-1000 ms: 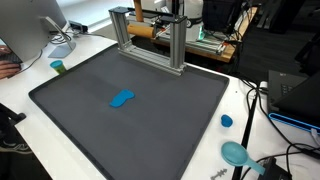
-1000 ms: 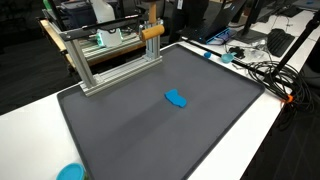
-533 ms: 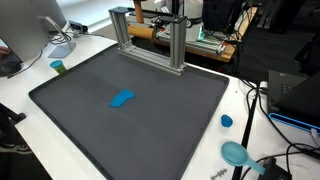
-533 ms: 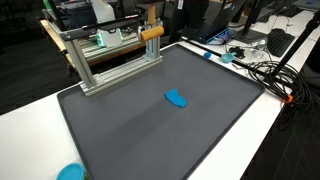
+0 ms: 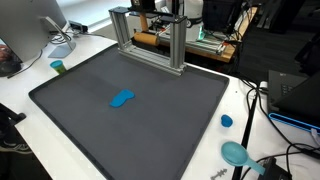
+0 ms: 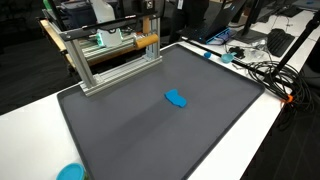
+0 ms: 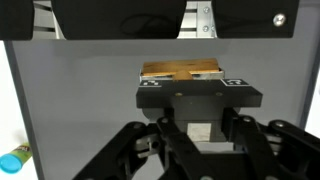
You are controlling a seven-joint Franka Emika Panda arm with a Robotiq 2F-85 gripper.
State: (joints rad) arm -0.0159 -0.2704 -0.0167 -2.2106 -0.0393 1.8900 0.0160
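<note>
The wooden rod (image 5: 147, 38) is hanging level next to the top bar, so the rod would fall onto the mat if the robot's gripper opened now.
A wooden rod (image 5: 147, 38) (image 6: 147, 41) hangs level behind the top bar of an aluminium frame (image 5: 150, 56) (image 6: 112, 68) at the back of the dark mat (image 5: 130, 120) (image 6: 150, 125). My gripper (image 7: 190, 126) holds it by the black block it is fixed to; in the wrist view the rod (image 7: 180, 71) shows as a wooden strip above this block with markers (image 7: 198, 95). In both exterior views the dark arm above the rod is hard to make out against the background. A small blue object (image 5: 121, 99) (image 6: 176, 98) lies on the mat, well away from the gripper.
On the white table round the mat stand a teal cup (image 5: 57, 66), a blue cap (image 5: 226, 121) and a teal bowl (image 5: 236, 153) (image 6: 70, 172). Cables (image 6: 262, 70) lie along one side. A small blue-green item (image 7: 12, 160) shows at the wrist view's edge.
The wooden rod has sunk a little, now lying long and level behind the frame's top bar. The blue object has not moved.
</note>
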